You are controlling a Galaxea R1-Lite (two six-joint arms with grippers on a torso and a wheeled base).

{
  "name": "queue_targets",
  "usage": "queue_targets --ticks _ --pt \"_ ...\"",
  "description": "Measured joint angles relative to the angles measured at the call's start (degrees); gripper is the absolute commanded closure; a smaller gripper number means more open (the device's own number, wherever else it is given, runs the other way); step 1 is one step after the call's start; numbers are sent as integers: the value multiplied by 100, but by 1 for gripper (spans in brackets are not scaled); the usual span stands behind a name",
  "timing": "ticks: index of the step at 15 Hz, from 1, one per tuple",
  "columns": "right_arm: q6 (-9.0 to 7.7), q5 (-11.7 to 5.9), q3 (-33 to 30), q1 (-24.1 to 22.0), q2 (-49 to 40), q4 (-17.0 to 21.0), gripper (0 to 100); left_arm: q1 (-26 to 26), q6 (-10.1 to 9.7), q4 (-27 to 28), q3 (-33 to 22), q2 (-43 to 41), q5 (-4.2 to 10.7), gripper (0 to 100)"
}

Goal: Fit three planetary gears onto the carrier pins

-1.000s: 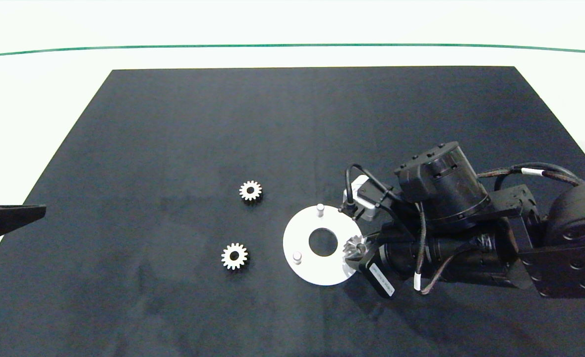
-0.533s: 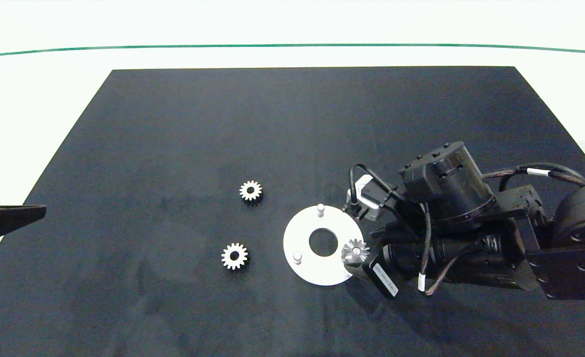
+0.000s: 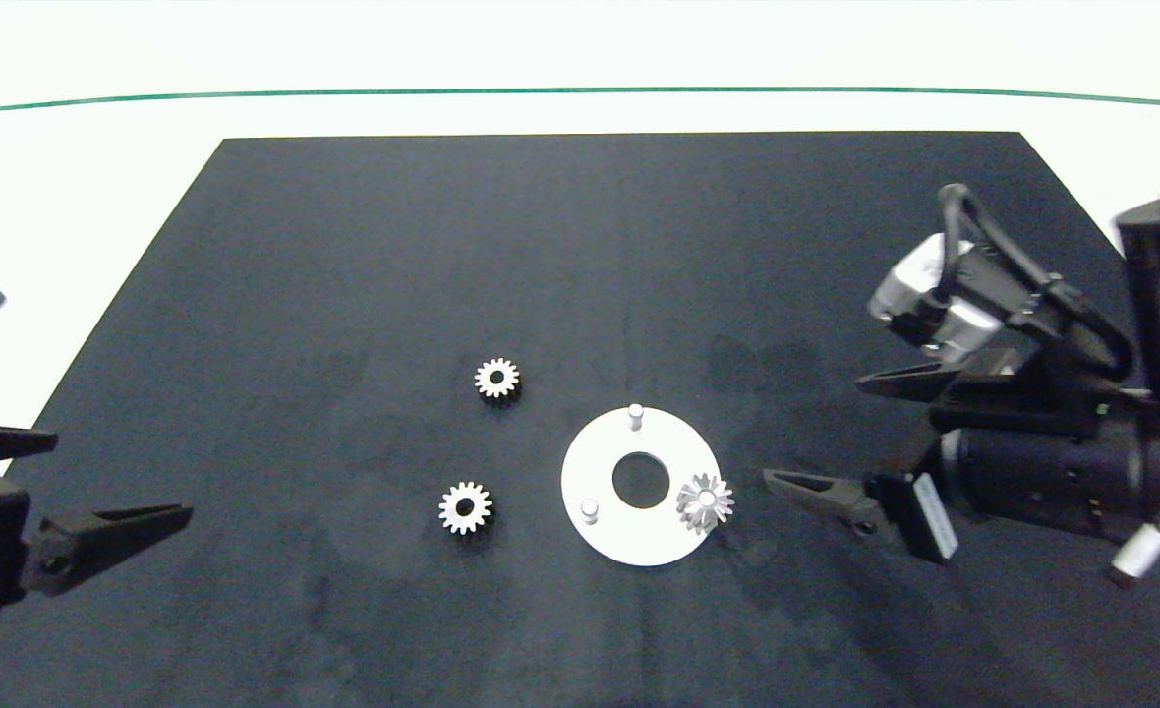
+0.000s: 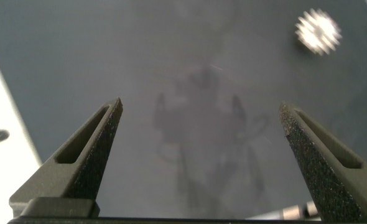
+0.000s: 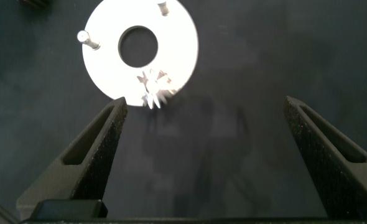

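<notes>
Next, my left gripper reaches the planetary gear and picks it up by its toothed rim [image 3: 465,490], leaving the gear's hole free for the carrier pin.
The white disc [image 3: 600,472] lies right of centre on the black mat. Two bare carrier pins [image 3: 636,415] [image 3: 590,508] stand on it. One planetary gear [image 3: 705,501] rests at the disc's right rim where the third pin stands, overhanging the edge a little. Two more gears [image 3: 496,378] [image 3: 465,507] lie flat on the mat left of the disc. My right gripper [image 3: 814,431] hangs open and empty to the right of the disc; its wrist view shows the disc [image 5: 102,62] and gear [image 5: 153,84] ahead of the gripper [image 5: 205,104]. My left gripper [image 3: 123,475] is open at the mat's left edge.
The black mat [image 3: 580,246] covers most of the white table. In the left wrist view a single loose gear [image 4: 318,31] lies well beyond the open gripper [image 4: 201,106], with bare mat between the fingers.
My right gripper has let go of the gear at the disc's right rim, opened, and drawn back to the right. The left gripper has come further onto the mat.
</notes>
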Motion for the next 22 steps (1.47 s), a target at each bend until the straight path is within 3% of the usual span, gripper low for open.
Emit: queue_targets --ticks 2,4,7,9,11,13,15,22 --pt "33 0 385 -44 -634 12 0 -669 -2 -494 439 160 20 0" --pt "249 0 625 -60 -1102 12 0 -1198 -7 -1431 984 444 96 0" --pt "307 2 761 -62 -1491 -5 0 -1607 -66 -2310 1471 946 400 0" --pt "315 11 785 -52 -1613 -7 0 -1742 -295 -2517 1557 1301 457 0" --pt "318 41 790 -46 -1668 -13 0 -2000 -761 -2771 1524 1619 534 0" --pt "317 46 790 -33 -1707 -24 0 -2252 -1061 -3010 1475 1930 829 0" --pt "317 49 790 -9 -1753 -24 0 -2444 -1241 -3324 1462 2231 1096 0" --pt "317 30 801 85 -1880 -18 0 -2580 -1253 -3845 1384 2749 1248 0"
